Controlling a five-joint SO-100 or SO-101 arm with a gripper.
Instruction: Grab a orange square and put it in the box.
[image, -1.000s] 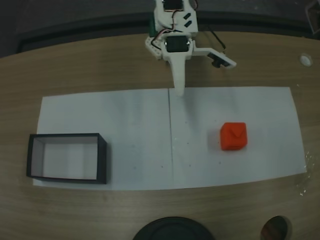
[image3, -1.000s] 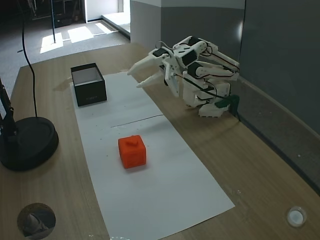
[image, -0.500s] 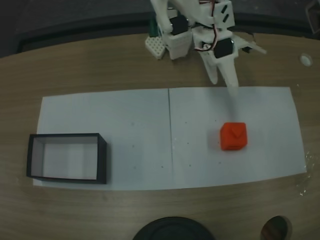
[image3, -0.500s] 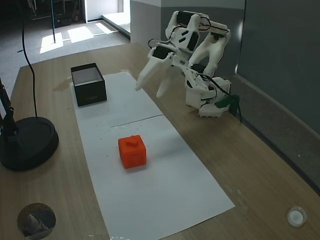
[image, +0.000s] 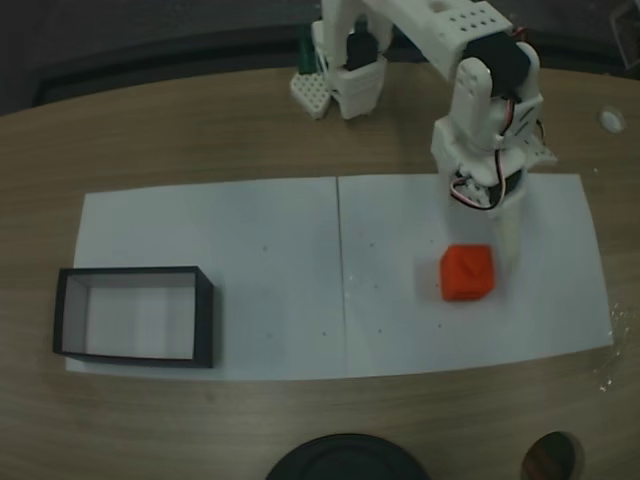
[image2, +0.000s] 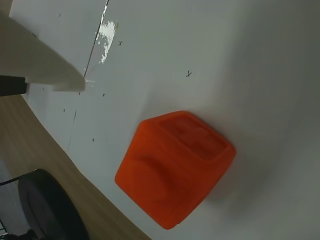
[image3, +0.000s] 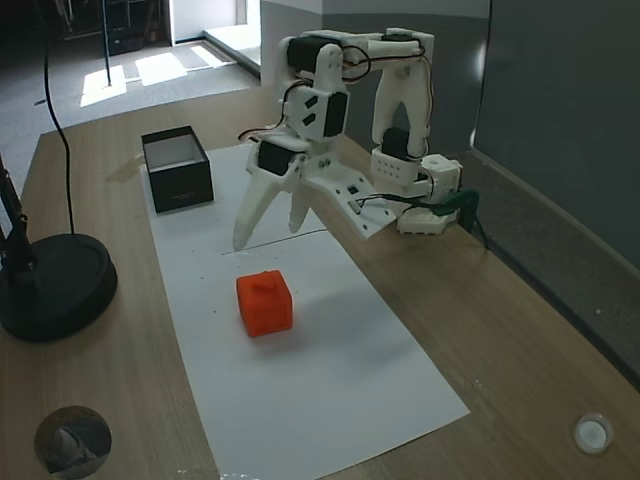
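The orange square will go in the box (image: 133, 317). My gripper will pick it up by its cube body (image: 467, 272) next.
The orange cube (image: 467, 273) lies on white paper right of centre, also seen in another fixed view (image3: 264, 303). It looms large in the wrist view (image2: 175, 167), grooved face up. The box (image: 133, 317), with black walls and a white inside, stands at the paper's left end, far from the cube (image3: 177, 168). My gripper (image3: 268, 235) hangs open well above the paper, higher than the cube's top and toward its back right, on the side away from the box, its two white fingers spread and holding nothing. One finger (image2: 40, 60) crosses the wrist view's upper left. The arm's wrist (image: 485, 130) hides one of the fingers from above, while the other shows beside the cube.
The white paper sheet (image: 250, 270) covers the middle of the wooden table. A black round stand base (image3: 50, 285) sits near the table's front edge (image: 345, 458). A small white disc (image: 611, 120) lies at the far right. The arm's base (image3: 425, 215) stands behind the paper.
The arm has swung from the paper's middle toward the cube, fingers now wider apart. The cube and the box have not moved.
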